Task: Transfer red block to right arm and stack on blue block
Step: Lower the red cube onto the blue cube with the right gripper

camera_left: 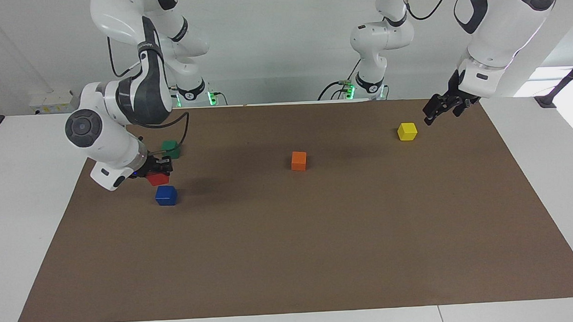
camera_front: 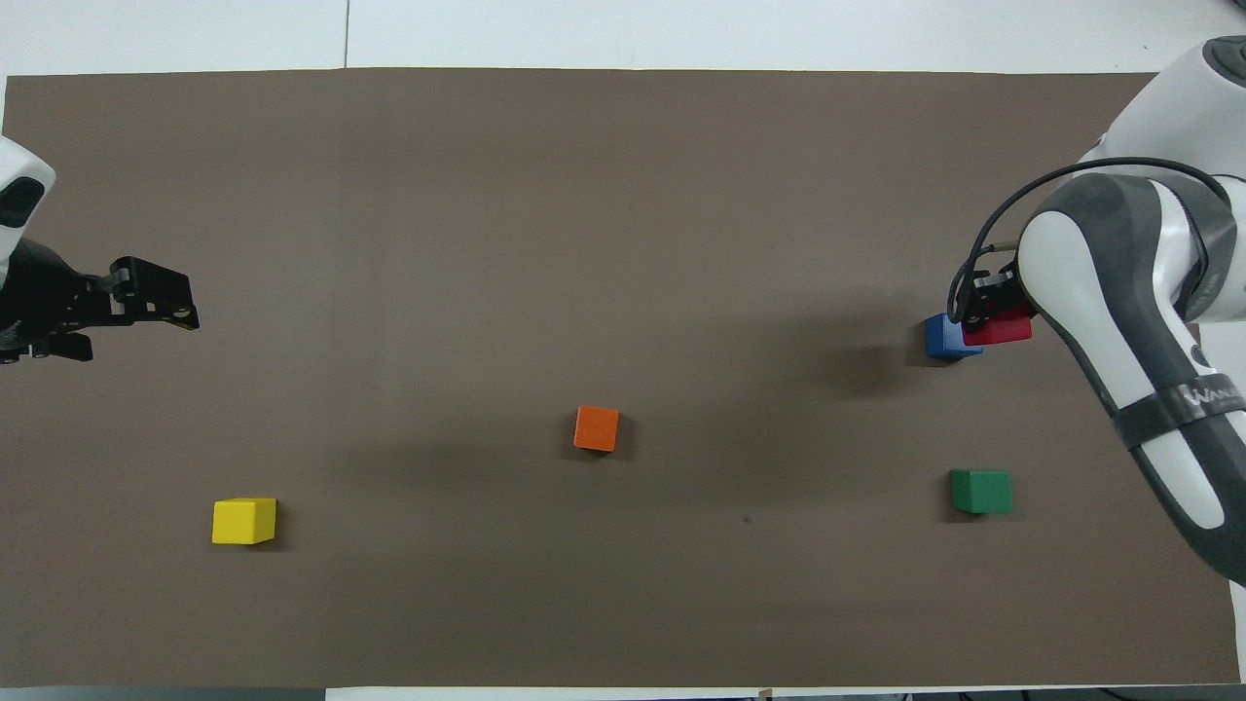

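Observation:
The robot needs to lower the red block (camera_front: 1000,329) about 7 cm before its right gripper opens. The block still hangs above the blue block (camera_front: 942,338), so it would drop if the gripper opened now.
My right gripper (camera_left: 156,171) is shut on the red block (camera_left: 157,179) and holds it low in the air, tilted, above the blue block (camera_left: 166,195) and a few centimetres clear of its top. In the overhead view the red block (camera_front: 1003,329) overlaps the edge of the blue block (camera_front: 942,338) on the side toward the right arm's end; the right gripper (camera_front: 985,298) sits over it. The two blocks look apart. My left gripper (camera_left: 430,114) is open and empty in the air near the yellow block, at the left arm's end (camera_front: 156,302).
A green block (camera_left: 170,148) lies nearer to the robots than the blue block (camera_front: 981,491). An orange block (camera_left: 299,160) sits mid-mat (camera_front: 597,428). A yellow block (camera_left: 407,131) (camera_front: 243,521) lies toward the left arm's end. All lie on a brown mat (camera_left: 290,256).

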